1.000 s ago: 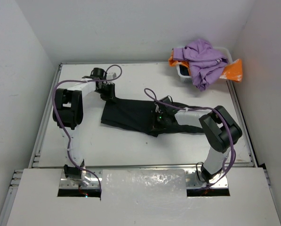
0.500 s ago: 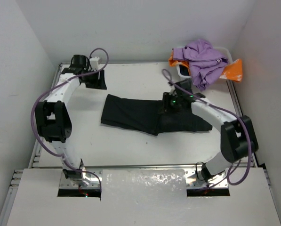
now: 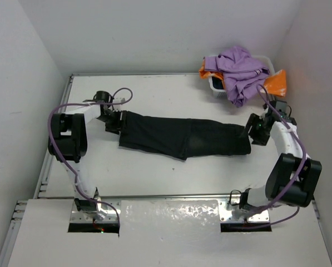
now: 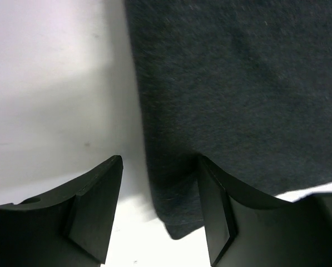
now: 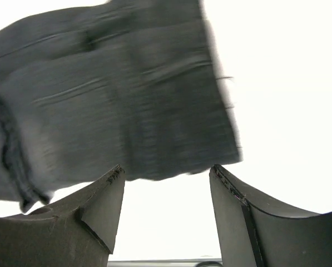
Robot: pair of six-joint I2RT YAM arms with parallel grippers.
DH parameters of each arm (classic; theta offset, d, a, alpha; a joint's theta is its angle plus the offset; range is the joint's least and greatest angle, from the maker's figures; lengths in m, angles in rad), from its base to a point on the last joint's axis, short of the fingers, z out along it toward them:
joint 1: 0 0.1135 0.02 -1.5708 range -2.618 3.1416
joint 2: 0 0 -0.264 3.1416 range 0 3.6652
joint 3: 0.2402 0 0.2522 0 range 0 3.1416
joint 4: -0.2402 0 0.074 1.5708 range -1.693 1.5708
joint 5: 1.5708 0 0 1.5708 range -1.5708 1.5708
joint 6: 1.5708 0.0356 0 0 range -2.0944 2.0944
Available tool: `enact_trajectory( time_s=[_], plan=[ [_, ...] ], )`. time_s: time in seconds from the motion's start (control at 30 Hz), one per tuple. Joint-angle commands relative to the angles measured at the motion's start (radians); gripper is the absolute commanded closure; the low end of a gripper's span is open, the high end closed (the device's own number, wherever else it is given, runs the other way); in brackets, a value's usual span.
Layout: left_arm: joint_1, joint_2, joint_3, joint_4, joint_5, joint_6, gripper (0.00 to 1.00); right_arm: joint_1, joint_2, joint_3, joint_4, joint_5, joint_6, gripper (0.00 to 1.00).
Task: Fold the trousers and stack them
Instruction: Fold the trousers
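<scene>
The black trousers (image 3: 182, 133) need one end folded over the other, so my left gripper needs to grab them next by the loose corner at their end (image 3: 124, 116).
The black trousers (image 3: 182, 133) lie flat and stretched left to right across the middle of the table. My left gripper (image 3: 114, 121) sits at their left end, open. In the left wrist view its jaws (image 4: 160, 161) straddle a loose corner of the dark cloth (image 4: 238, 83), which rests on the table ungripped. At the right end my right gripper (image 3: 253, 132) is also open. In the right wrist view a hem edge of the trousers (image 5: 127, 100) lies just ahead of the fingertips (image 5: 167, 169), with bare table between them.
A white bin (image 3: 214, 84) stands in the back right corner, with a purple garment (image 3: 241, 69) heaped on it and an orange cloth (image 3: 274, 83) hanging out. A raised rim (image 3: 54, 144) and white walls border the table.
Both grippers have opened. The right one left the middle of the trousers and swung out to their right end. The left one rose toward the back left, then came down at their left end.
</scene>
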Motion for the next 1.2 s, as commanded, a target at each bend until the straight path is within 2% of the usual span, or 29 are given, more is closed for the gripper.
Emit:
enact_trajectory(
  time_s=[0.0,0.17,0.3,0.4,0.43,0.47,0.57,0.67,0.8,0.9,0.93,1.03,1.17],
  plan=[
    [0.0,-0.033,-0.034,0.046,0.103,-0.016,0.46,-0.071,0.055,0.019,-0.025,0.014,-0.082,0.39],
    [0.0,-0.088,-0.067,0.053,0.12,0.007,0.46,-0.096,0.164,0.056,-0.004,0.038,-0.099,0.39],
    [0.0,-0.067,-0.096,0.066,0.114,0.001,0.47,-0.099,0.218,0.051,0.014,0.06,-0.098,0.4],
    [0.001,-0.027,-0.099,0.043,0.097,0.012,0.73,-0.1,0.233,0.03,0.045,0.051,-0.088,0.4],
    [0.001,-0.022,-0.088,0.026,0.1,0.017,0.92,-0.1,0.236,0.027,0.044,0.049,-0.09,0.4],
    [0.006,-0.024,-0.079,0.017,0.105,0.027,1.0,-0.1,0.235,0.019,0.047,0.049,-0.091,0.4],
    [0.035,-0.051,0.017,-0.037,0.088,0.053,1.0,-0.099,0.211,-0.034,0.083,0.061,-0.098,0.41],
    [0.076,-0.097,0.135,-0.108,0.057,0.084,1.0,-0.076,0.188,-0.091,0.128,-0.015,-0.088,0.43],
    [0.096,-0.152,0.315,-0.259,-0.006,0.177,1.0,0.062,0.164,-0.141,0.169,-0.04,-0.058,0.45],
    [0.092,-0.169,0.448,-0.359,0.038,0.217,1.0,0.137,0.131,-0.165,0.221,-0.07,0.014,0.45],
    [0.087,-0.173,0.503,-0.378,0.064,0.222,1.0,0.144,0.115,-0.189,0.275,-0.122,0.067,0.45],
    [0.025,-0.186,0.597,-0.447,0.161,0.239,1.0,0.144,0.054,-0.2,0.307,-0.175,0.123,0.44],
    [-0.118,-0.194,0.651,-0.445,0.255,0.176,1.0,0.142,0.014,-0.133,0.223,-0.181,0.097,0.43]
  ],
)
